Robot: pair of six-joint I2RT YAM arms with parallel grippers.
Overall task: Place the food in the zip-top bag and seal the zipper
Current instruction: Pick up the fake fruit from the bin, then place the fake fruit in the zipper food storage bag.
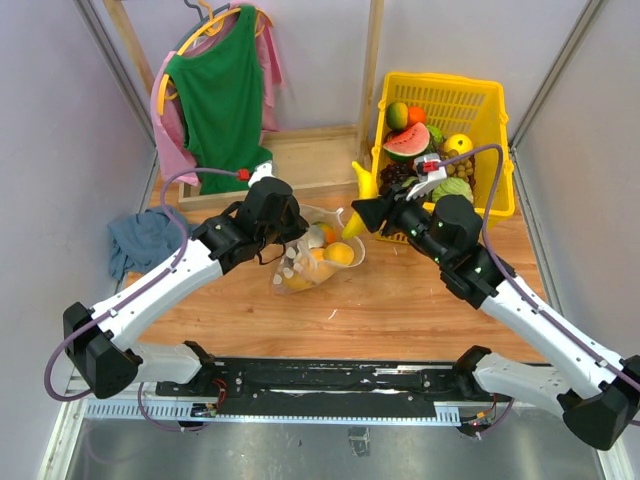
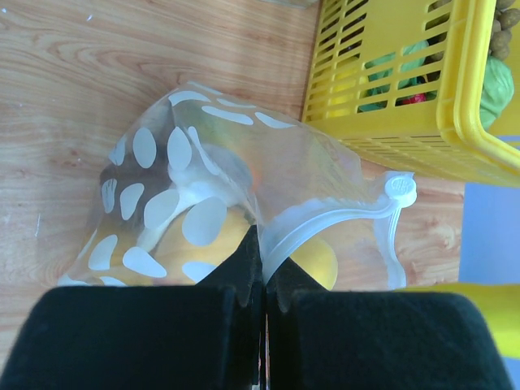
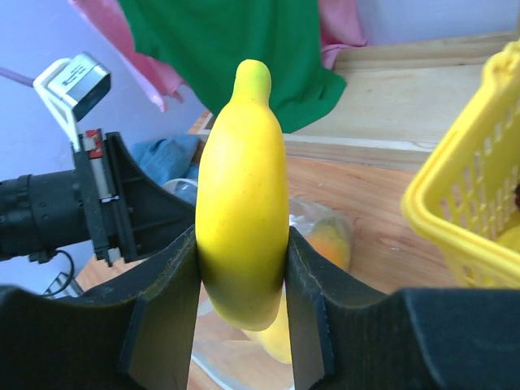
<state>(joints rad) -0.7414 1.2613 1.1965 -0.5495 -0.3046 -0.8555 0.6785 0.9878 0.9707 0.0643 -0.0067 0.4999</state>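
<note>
The banana over the bag's rim would land short if released now, so my right gripper first moves it toward the middle of the bag's opening.
The zip-top bag (image 1: 312,262), clear with white dots, lies open in the middle of the wooden table with orange and yellow round fruits (image 1: 338,254) inside. My left gripper (image 2: 264,264) is shut on the bag's mouth edge, pinching the pale zipper (image 2: 325,223) strip; a yellow fruit (image 2: 318,262) shows through the plastic. My right gripper (image 3: 242,268) is shut on a yellow banana (image 3: 244,171), held upright just above the bag's open mouth (image 3: 321,231). From above, the banana (image 1: 353,226) hangs at the bag's right rim.
A yellow basket (image 1: 490,110) with more toy fruit stands at the back right, close to the right arm. A blue cloth (image 1: 140,240) lies at the left. Green and pink garments (image 1: 220,90) hang on a wooden rack behind.
</note>
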